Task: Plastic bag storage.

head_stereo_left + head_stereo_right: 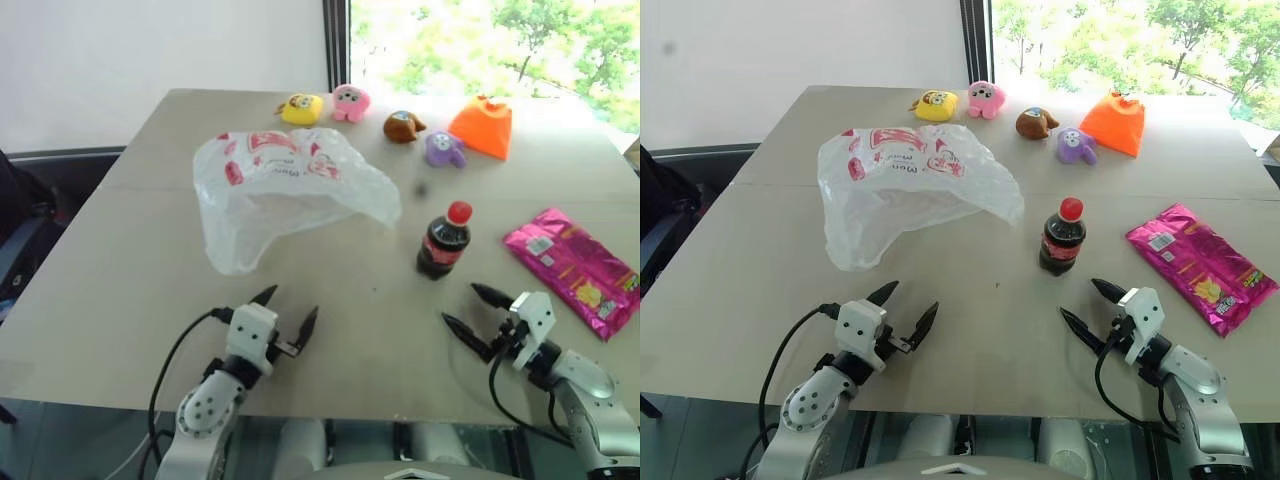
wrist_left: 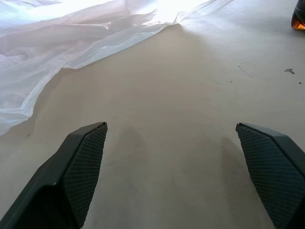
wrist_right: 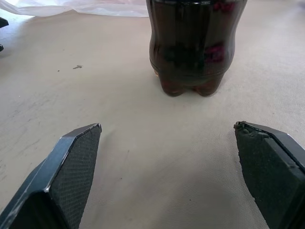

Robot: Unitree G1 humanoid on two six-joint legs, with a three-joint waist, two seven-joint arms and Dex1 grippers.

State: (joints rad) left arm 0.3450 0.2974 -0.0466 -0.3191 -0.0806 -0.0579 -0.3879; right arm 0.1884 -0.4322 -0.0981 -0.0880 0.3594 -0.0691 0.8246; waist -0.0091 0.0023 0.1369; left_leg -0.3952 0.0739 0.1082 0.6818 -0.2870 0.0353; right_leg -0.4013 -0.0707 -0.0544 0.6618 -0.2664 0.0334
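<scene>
My left gripper pinches the plastic bag's thin film [image 1: 255,195] by its loose open edge next, since the film lies slack and crumpled on the tabletop.
The plastic bag [image 1: 285,190], translucent white with red print, lies crumpled on the beige table [image 1: 130,300] left of centre; its near edge [image 2: 57,43] shows in the left wrist view. My left gripper [image 1: 290,312] hovers open near the table's front edge, a short way in front of the bag, with nothing between its fingers. My right gripper [image 1: 468,312] is open too, at the front right, pointing at a small cola bottle [image 1: 444,240] that stands upright close ahead [image 3: 195,47]. Neither gripper touches anything.
A pink snack packet [image 1: 573,270] lies flat at the right. Along the far edge sit small plush toys, yellow [image 1: 301,108], pink [image 1: 350,102], brown [image 1: 403,126] and purple [image 1: 444,149], beside an orange pouch [image 1: 483,127]. A window is behind the table.
</scene>
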